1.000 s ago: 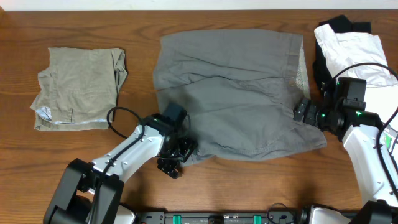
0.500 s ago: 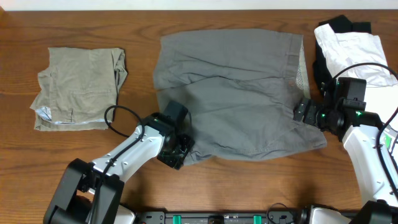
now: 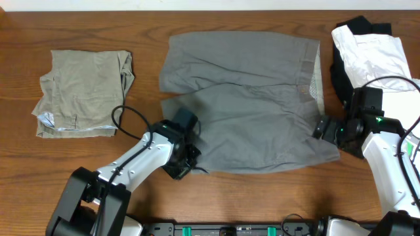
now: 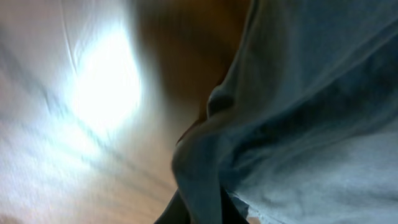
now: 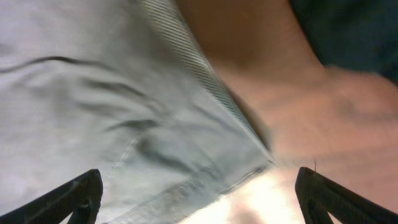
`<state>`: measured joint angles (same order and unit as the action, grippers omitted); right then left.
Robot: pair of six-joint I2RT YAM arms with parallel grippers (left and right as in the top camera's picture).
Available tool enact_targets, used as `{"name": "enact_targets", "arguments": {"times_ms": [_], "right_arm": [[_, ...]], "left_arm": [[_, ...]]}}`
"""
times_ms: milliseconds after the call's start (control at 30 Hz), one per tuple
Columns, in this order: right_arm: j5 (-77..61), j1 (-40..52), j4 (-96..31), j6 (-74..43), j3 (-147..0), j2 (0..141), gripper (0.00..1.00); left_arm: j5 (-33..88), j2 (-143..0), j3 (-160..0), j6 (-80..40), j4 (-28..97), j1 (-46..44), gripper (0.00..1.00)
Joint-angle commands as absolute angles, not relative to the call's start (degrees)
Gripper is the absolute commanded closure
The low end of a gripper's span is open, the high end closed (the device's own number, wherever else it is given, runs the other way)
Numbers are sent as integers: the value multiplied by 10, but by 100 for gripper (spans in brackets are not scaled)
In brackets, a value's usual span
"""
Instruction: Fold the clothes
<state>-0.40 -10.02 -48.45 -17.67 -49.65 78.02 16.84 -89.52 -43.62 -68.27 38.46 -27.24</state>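
My right gripper picks up the grey shorts by the near waistband corner (image 3: 333,156) next, opposite the held hem (image 3: 199,166), to fold their near half over.
The clothes, grey shorts (image 3: 243,105), lie spread and creased in the middle of the table, waistband to the right. My left gripper (image 3: 187,158) sits at their near-left hem corner, shut on a fold of the grey cloth (image 4: 199,180), which rises between its dark fingers (image 4: 177,211) in the left wrist view. My right gripper (image 3: 326,128) hangs open at the near end of the waistband. The hemmed corner of the shorts (image 5: 124,124) lies between its spread fingertips (image 5: 81,196), and nothing is pinched there.
Folded khaki shorts (image 3: 82,95) lie at the far left. A heap of white and black garments (image 3: 367,49) sits at the far right, just behind my right arm. Bare wooden table (image 3: 262,196) runs along the near edge.
My left gripper has closed on the near-left hem of the shorts. My right gripper slid slightly nearer along the waistband end, and the cloth's near edge has shifted a little.
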Motion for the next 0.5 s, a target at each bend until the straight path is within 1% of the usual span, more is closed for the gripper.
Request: {"name": "enact_targets", "arguments": {"times_ms": [0,100,200,467], "right_arm": [[34,-108,-512,-254,-496,780,3],[32,-108,-533,-280,-488,780,3],[29,-108,-525,-314,-463,780,3],[-14,-109,-433,-363,-359,780,6]], "left_arm": [[119,-894,-432,-612,367,-249,94],[119,-894,-432,-602,361,-238,94],[119,-894,-432,-600,361,-236,94],[120,-894,-432,-585,368,-236,94]]}}
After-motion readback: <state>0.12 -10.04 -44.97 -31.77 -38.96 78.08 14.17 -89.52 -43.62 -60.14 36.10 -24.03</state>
